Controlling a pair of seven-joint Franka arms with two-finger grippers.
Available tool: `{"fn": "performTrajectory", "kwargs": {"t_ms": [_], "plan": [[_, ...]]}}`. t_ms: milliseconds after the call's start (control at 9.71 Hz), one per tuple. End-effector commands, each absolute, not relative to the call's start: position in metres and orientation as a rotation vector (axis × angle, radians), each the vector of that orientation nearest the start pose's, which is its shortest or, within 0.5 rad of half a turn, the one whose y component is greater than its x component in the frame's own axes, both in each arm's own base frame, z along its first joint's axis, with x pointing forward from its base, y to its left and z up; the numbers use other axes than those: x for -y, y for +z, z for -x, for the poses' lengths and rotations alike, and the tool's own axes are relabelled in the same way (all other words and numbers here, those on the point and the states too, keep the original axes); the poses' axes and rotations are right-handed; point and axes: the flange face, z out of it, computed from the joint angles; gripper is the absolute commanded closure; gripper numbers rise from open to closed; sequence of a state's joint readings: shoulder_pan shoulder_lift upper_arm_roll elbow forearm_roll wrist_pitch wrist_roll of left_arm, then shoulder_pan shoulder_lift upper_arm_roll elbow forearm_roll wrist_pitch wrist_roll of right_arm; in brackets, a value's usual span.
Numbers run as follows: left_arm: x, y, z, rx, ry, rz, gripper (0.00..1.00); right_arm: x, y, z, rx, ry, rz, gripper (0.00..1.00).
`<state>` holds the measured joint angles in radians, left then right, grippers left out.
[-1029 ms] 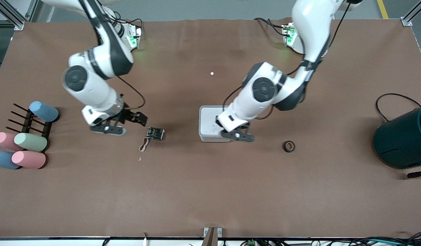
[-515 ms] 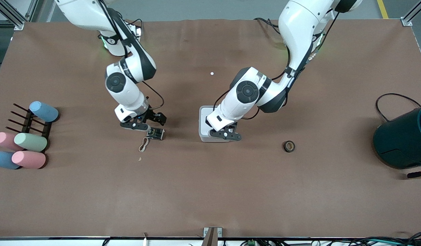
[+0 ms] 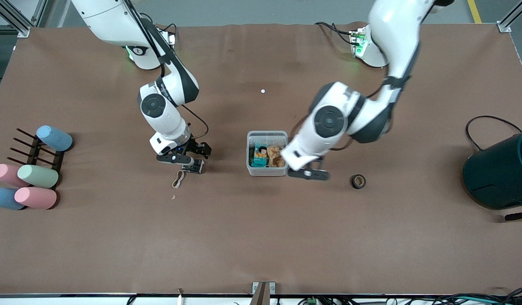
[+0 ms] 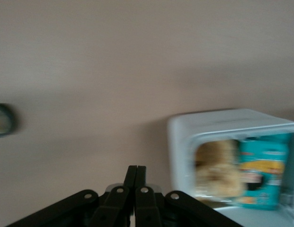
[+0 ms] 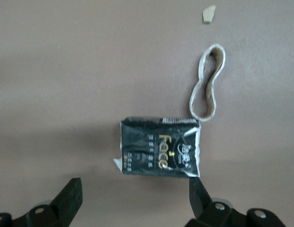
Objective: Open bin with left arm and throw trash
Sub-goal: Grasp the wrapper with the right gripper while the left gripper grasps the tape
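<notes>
My right gripper is to pick up the black wrapper across its printed body (image 5: 158, 151) next, to throw it into the white bin.
The white bin (image 3: 249, 166) stands open at mid-table, with a teal packet and tan pieces inside; I cannot see its lid. It also shows in the left wrist view (image 4: 181, 142). My left gripper (image 3: 308, 174) (image 4: 136, 168) is shut and empty, between the bin and the black tape roll (image 3: 358, 181) (image 4: 2, 120). My right gripper (image 3: 188, 159) (image 5: 135, 191) is open, low over the table with the black printed wrapper (image 3: 193, 166) (image 5: 158, 152) just ahead of its fingers. The tan rubber band (image 3: 178, 179) (image 5: 208, 82) lies beside the wrapper.
A black rack with pastel cylinders (image 3: 32, 169) sits at the right arm's end. A dark teal round container (image 3: 500, 173) with a cable stands at the left arm's end. A small tan scrap (image 3: 173, 197) (image 5: 209, 13) lies near the rubber band.
The bin went from closed to open. My left gripper moved off the lid toward the tape roll. My right gripper moved in over the wrapper.
</notes>
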<state>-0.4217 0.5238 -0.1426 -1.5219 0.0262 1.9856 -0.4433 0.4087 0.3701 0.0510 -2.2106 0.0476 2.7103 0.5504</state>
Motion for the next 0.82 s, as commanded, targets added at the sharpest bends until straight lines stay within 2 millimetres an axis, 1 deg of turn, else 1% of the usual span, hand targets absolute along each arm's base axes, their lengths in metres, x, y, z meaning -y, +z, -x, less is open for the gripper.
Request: {"fn": "performTrajectory", "kwargs": {"t_ms": [0,103,206,309,412,515,618,721], "plan": [[0.281,0.342,-0.622,-0.226,0.104,3.047,0.63,-0.245,0.219,-0.517,-0.188,-0.16,3.057,0.01],[0.232,0.326,-0.644,-0.319,0.116,3.04,0.03,-0.244,0.218,-0.519,-0.187,-0.162,3.059,0.01],[0.203,0.313,-0.652,-0.44,0.114,3.038,0.01,-0.239,0.216,-0.521,-0.198,-0.162,3.064,0.01],[0.169,0.292,-0.656,-0.434,0.119,3.047,0.01,-0.238,0.207,-0.523,-0.206,-0.151,3.073,0.01],[0.161,0.275,-0.653,-0.424,0.089,3.06,0.01,-0.24,0.201,-0.525,-0.206,-0.144,3.075,0.01],[0.162,0.255,-0.647,-0.386,0.063,3.081,0.01,-0.241,0.199,-0.526,-0.208,-0.142,3.076,0.0],[0.168,0.237,-0.64,-0.379,0.037,3.095,0.01,-0.241,0.196,-0.526,-0.207,-0.136,3.079,0.01],[0.172,0.223,-0.632,-0.319,0.035,3.108,0.01,-0.239,0.192,-0.527,-0.213,-0.13,3.081,0.01]]}}
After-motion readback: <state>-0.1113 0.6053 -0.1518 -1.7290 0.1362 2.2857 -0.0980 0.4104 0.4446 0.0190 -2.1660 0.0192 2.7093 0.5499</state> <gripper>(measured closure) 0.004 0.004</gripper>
